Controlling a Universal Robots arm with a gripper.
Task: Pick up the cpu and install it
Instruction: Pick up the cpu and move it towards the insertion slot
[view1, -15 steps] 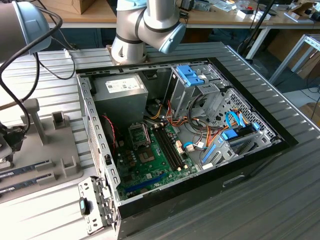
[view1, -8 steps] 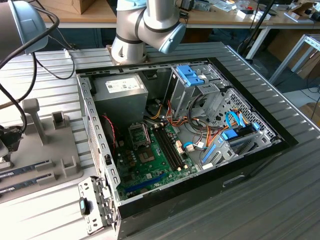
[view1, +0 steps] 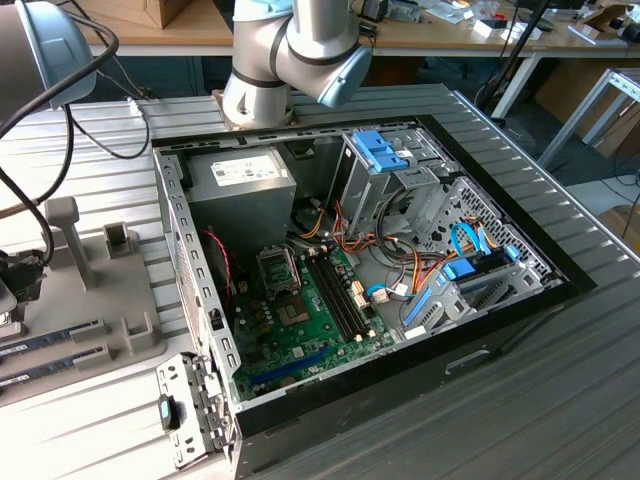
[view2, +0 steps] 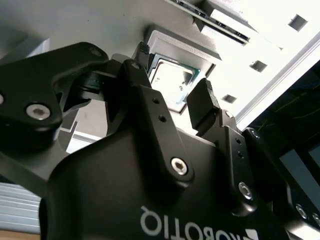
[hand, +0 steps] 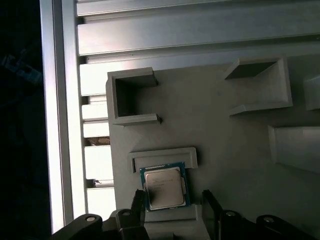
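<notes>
My gripper is to pick up the cpu (hand: 164, 187) next by its open side edges, because raised tray ledges hold the cpu at its opposite ends.
The cpu (hand: 164, 187) is a small square chip with a silver-grey top and a thin green rim. It lies flat in a shallow recess of a grey holder tray (hand: 230, 150). In both wrist views my gripper (hand: 175, 199) is open and straddles the chip, one black fingertip (hand: 139, 201) close to one side and the other (hand: 210, 202) a little off the opposite side. The second wrist view shows the cpu (view2: 172, 80) between the same fingers of the gripper (view2: 172, 75). The open computer case holds the green motherboard (view1: 300, 320) with its socket (view1: 278, 268).
The grey tray (view1: 120, 330) sits on the ribbed metal table at the exterior view's left, with upright holders and slots. The case has a power supply (view1: 240, 185), drive cages (view1: 400, 170) and loose cables. The arm's base (view1: 290, 60) stands behind the case.
</notes>
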